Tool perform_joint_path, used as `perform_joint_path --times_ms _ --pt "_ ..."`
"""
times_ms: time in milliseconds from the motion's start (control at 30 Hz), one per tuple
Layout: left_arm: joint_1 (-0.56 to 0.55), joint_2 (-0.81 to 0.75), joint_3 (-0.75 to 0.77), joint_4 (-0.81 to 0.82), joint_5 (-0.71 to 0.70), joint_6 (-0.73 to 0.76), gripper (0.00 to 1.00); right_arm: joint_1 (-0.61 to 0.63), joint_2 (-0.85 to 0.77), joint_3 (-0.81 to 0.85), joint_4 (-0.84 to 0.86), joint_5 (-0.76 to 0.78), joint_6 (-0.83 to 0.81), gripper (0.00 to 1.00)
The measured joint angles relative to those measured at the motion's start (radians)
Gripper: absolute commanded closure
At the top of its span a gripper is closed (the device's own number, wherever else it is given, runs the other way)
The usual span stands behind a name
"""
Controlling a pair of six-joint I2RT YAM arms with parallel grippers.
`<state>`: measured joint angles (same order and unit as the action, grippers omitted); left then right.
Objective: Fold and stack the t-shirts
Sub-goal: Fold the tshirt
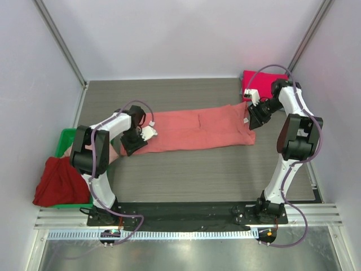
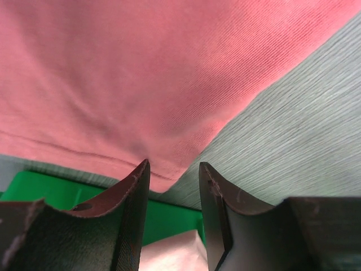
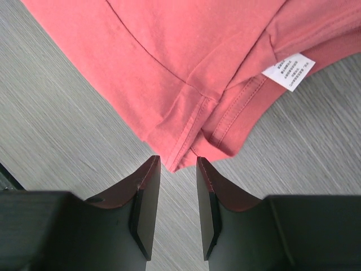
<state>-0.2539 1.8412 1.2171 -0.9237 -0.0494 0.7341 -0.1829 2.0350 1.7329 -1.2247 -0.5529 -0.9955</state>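
My left gripper picks up the shirt by its hemmed corner, opposite the neck-label end, next, to turn the salmon-coral t-shirt [image 1: 197, 130] for folding.
A salmon-coral t-shirt [image 1: 197, 130] lies flat as a long folded strip across the middle of the table. My left gripper [image 1: 135, 138] sits at the strip's left end. In the left wrist view its jaws [image 2: 175, 164] stand open, with the shirt's hemmed corner [image 2: 163, 169] just beyond the tips and nothing between them. My right gripper [image 1: 254, 116] is at the strip's right end, also open [image 3: 177, 159], just short of a stitched corner [image 3: 180, 152]. A white neck label [image 3: 289, 70] shows there. A magenta t-shirt [image 1: 262, 84] lies folded at the back right.
A green plastic bin [image 1: 66, 141] stands at the left edge beside the left arm. A dark red t-shirt [image 1: 56, 180] hangs over its near side, and pale pink cloth [image 2: 169, 251] shows inside it. Side walls close in on both sides.
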Motion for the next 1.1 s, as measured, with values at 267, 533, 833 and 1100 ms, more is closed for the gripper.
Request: perform_joint_path --times_ms 267,533,833,1100 --pt "-0.034 0.037 -0.022 0.033 -0.083 -0.050 0.84 0.026 0.000 0.000 0.042 0.001 0.012 0.62" --pt "-0.056 0.002 -0.068 0.085 -0.138 -0.107 1.00 0.089 0.000 0.001 0.189 0.073 0.126 0.62" --pt "-0.084 -0.290 -0.189 -0.081 -0.046 -0.088 1.00 0.242 0.146 0.229 0.246 0.224 0.236 0.65" --pt "-0.127 -0.561 -0.228 -0.296 -0.005 -0.072 0.99 0.311 0.231 0.274 0.199 0.315 0.248 0.66"
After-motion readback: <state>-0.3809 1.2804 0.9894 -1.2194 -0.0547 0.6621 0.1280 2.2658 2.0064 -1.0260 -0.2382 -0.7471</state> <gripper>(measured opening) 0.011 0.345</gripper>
